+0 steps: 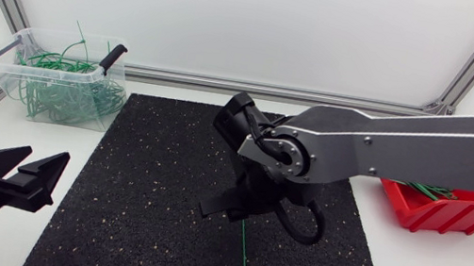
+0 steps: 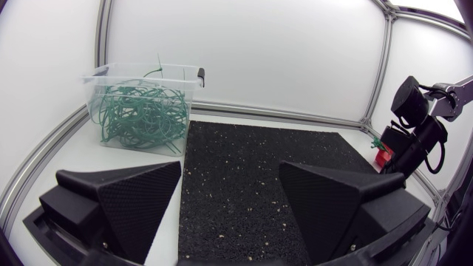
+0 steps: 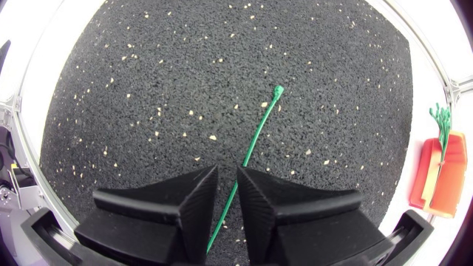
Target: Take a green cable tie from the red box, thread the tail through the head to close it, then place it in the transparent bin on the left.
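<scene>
The right gripper grips the green cable tie by its thin strap point(image 3: 242, 167) next, which leaves the green cable tie's head point(image 3: 278, 90) free for threading the tail through.
A straight green cable tie point(image 1: 243, 263) lies on the black mat point(image 1: 152, 186), running toward the front edge. In the right wrist view the cable tie point(image 3: 259, 133) passes through the narrow gap between my right gripper's fingers, its head ahead of them; neither finger presses on it. My right gripper point(image 1: 234, 209) point(image 3: 228, 177) hovers low over the mat's middle, slightly open. The red box point(image 1: 453, 213) point(image 3: 443, 177) with green ties stands at the right. The transparent bin point(image 1: 9, 68) point(image 2: 100, 81), full of closed green ties, stands back left. My left gripper point(image 1: 48, 155) point(image 2: 230, 168) rests open and empty at the front left.
An aluminium frame rail point(image 1: 226, 84) borders the back of the table, behind the mat. My right arm point(image 1: 407, 146) stretches across from the right edge, above the red box. A black clip point(image 1: 113, 56) sits on the bin's rim.
</scene>
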Tool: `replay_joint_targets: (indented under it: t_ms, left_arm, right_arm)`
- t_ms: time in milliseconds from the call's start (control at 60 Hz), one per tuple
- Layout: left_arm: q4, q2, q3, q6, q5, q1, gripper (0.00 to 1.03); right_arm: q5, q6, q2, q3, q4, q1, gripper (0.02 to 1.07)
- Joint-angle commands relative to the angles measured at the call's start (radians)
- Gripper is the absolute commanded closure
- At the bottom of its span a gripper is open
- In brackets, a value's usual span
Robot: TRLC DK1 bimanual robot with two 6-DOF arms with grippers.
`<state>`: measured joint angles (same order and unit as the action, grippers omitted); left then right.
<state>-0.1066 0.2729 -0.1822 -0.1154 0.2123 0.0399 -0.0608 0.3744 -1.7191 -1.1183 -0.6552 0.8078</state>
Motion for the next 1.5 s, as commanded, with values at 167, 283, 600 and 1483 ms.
replay_joint_targets:
  t_ms: [167,283,600,1483]
  left_arm:
    - [-0.039,0.108,-0.091,-0.019,0.05,-0.057,0.11]
    - [-0.057,0.166,-0.135,-0.032,0.07,-0.088,0.11]
    - [-0.098,0.346,-0.261,-0.074,0.118,-0.181,0.11]
    - [-0.042,0.503,-0.296,-0.099,0.088,-0.282,0.11]
  right_arm:
    - [-0.008,0.044,-0.03,0.035,-0.011,-0.039,0.8]
    - [-0.01,0.06,-0.053,0.032,-0.012,-0.044,0.8]
    - [-0.004,0.07,-0.122,0.009,-0.023,-0.042,0.8]
    - [0.047,0.063,-0.189,-0.018,-0.018,0.019,1.01]
